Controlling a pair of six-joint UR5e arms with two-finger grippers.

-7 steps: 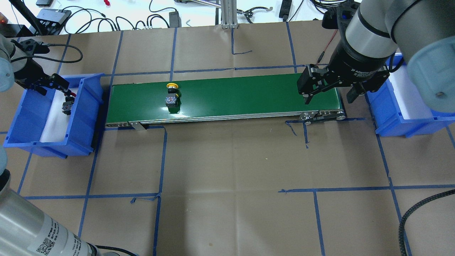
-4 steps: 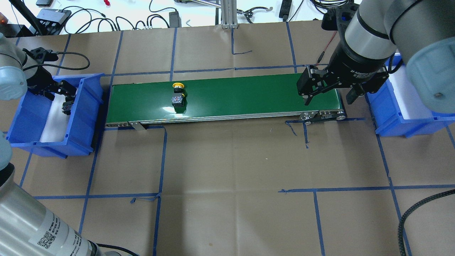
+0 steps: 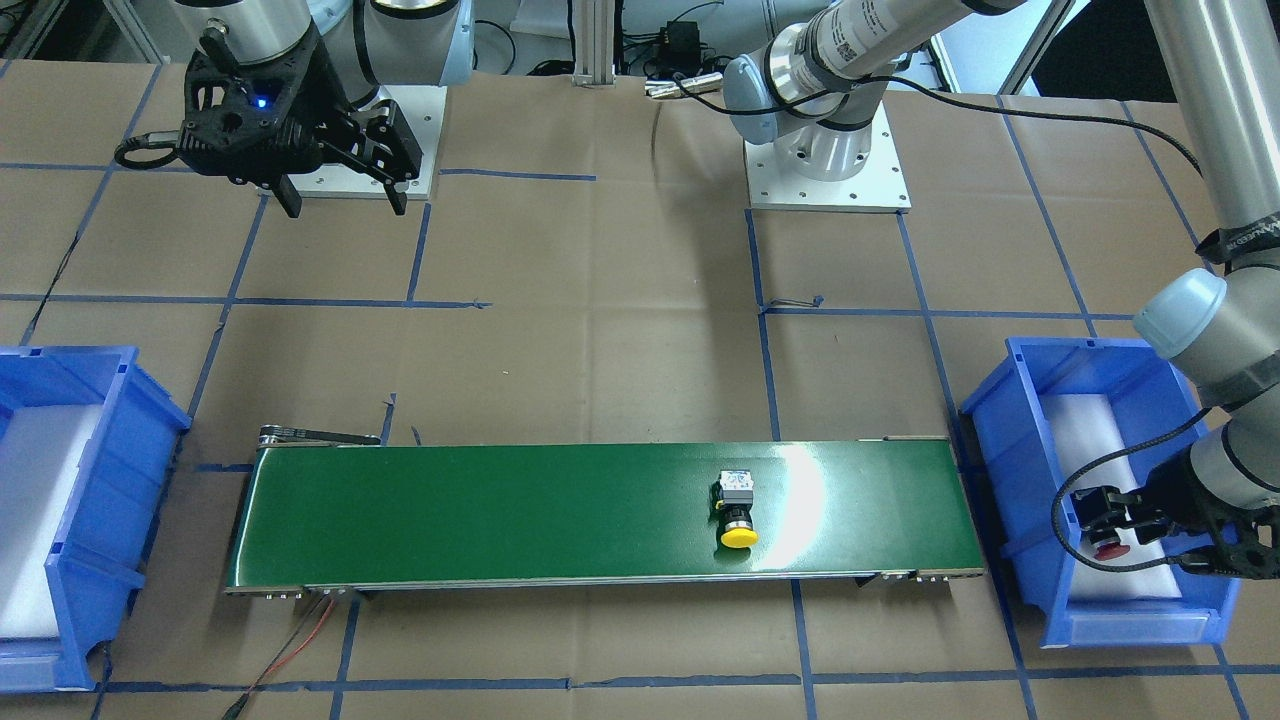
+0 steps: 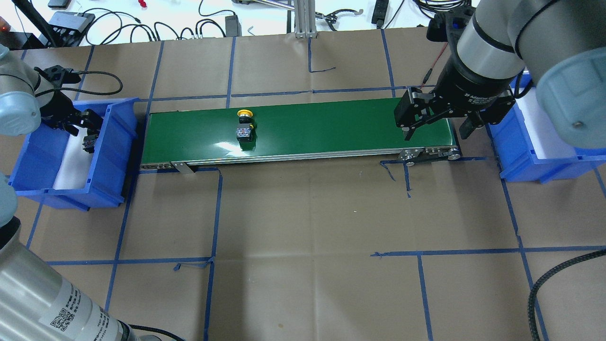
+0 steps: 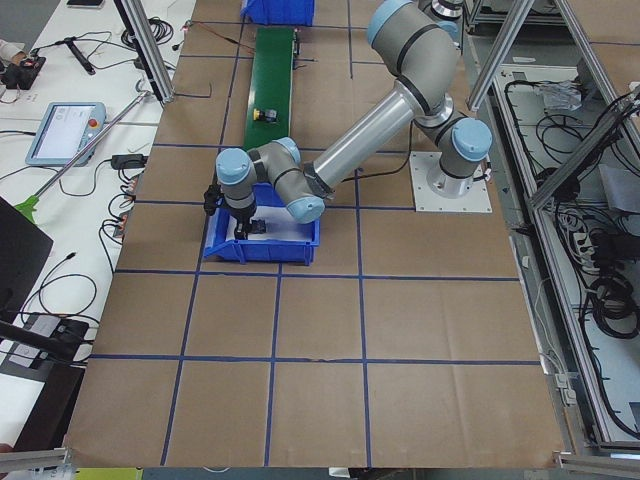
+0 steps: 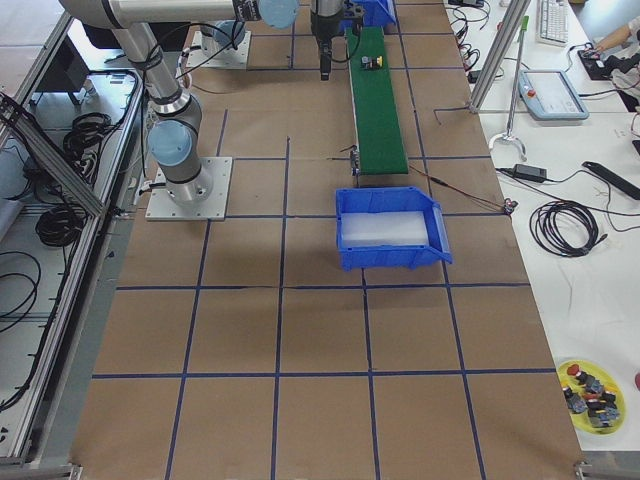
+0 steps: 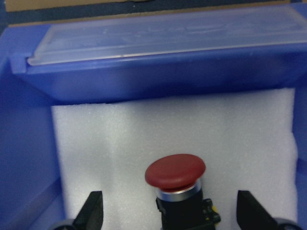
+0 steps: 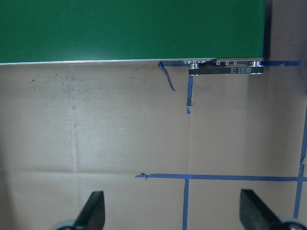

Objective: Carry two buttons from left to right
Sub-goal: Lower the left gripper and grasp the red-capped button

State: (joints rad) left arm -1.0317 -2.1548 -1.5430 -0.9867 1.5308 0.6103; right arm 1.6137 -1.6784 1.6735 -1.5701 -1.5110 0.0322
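Observation:
My left gripper grabs the red-capped button by its black body beneath the cap next.
The yellow-capped button lies on its side on the green conveyor belt, left of the middle; the front view also shows this yellow button. The red-capped button rests on white foam in the left blue bin. My left gripper is down in that bin, open, one finger on each side of the red button without touching it. My right gripper hangs open and empty above the brown table in front of the belt's right end.
A second blue bin with a white foam liner stands past the belt's right end. Cables and gear lie along the far table edge. Blue tape lines cross the brown table. A yellow dish of parts sits on a side table.
The yellow button has travelled right along the belt. My left wrist has lowered in the left bin toward the red button. The right gripper has barely moved.

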